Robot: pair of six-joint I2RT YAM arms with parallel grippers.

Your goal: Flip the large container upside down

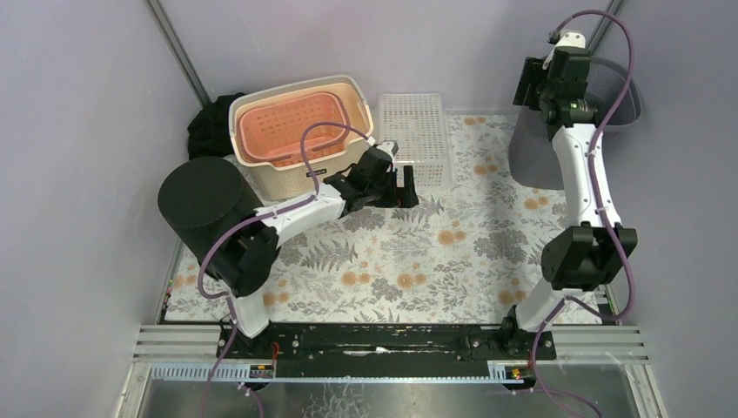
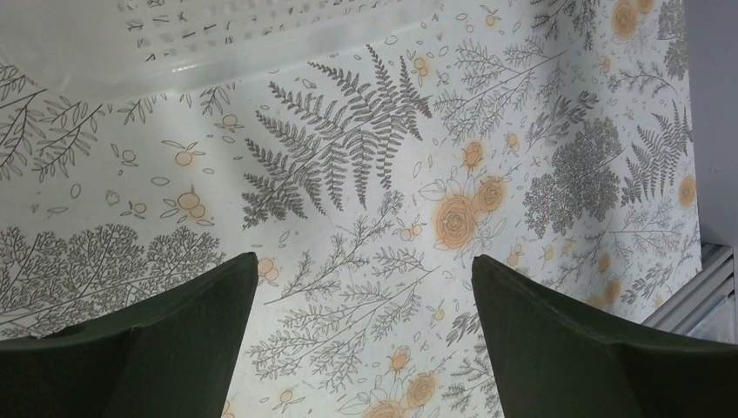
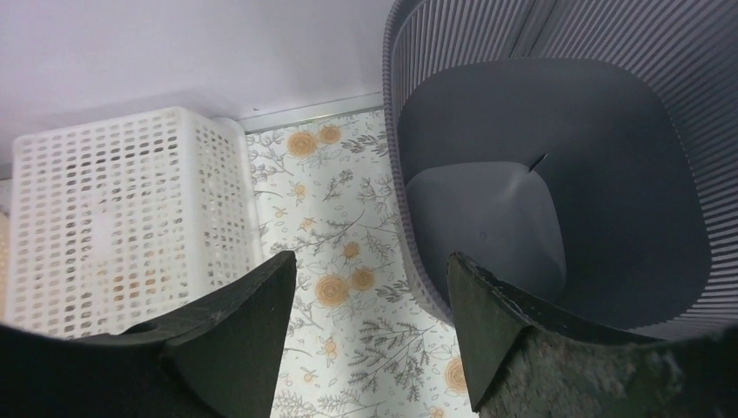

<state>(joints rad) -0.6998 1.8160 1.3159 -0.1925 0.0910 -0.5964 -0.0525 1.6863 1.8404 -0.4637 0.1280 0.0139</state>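
Note:
My right gripper pinches the large container's left rim (image 3: 419, 261) next, one finger inside its opening, so the container's base stays free to turn over.
The large container, a grey ribbed bin (image 1: 609, 91) (image 3: 557, 174), is at the back right, standing upright, with my right wrist camera looking down into it. My right gripper (image 1: 529, 87) (image 3: 372, 257) hovers at its rim with jaws open. The right fingertip (image 3: 487, 313) overlaps the bin's mouth, the left one is over the floral mat, and the rim's near edge runs between them. Nothing is gripped. My left gripper (image 1: 405, 187) (image 2: 365, 257) is wide open over the mat with nothing between its fingers.
A white perforated basket (image 1: 416, 139) (image 3: 122, 218) (image 2: 218, 35) lies upside down at the back centre, just beyond my left gripper. A cream basket (image 1: 348, 91) holding an orange one (image 1: 296, 126) stands back left, with a black cylinder (image 1: 204, 205) and a dark cloth (image 1: 209, 131) nearby. Walls close in on both sides.

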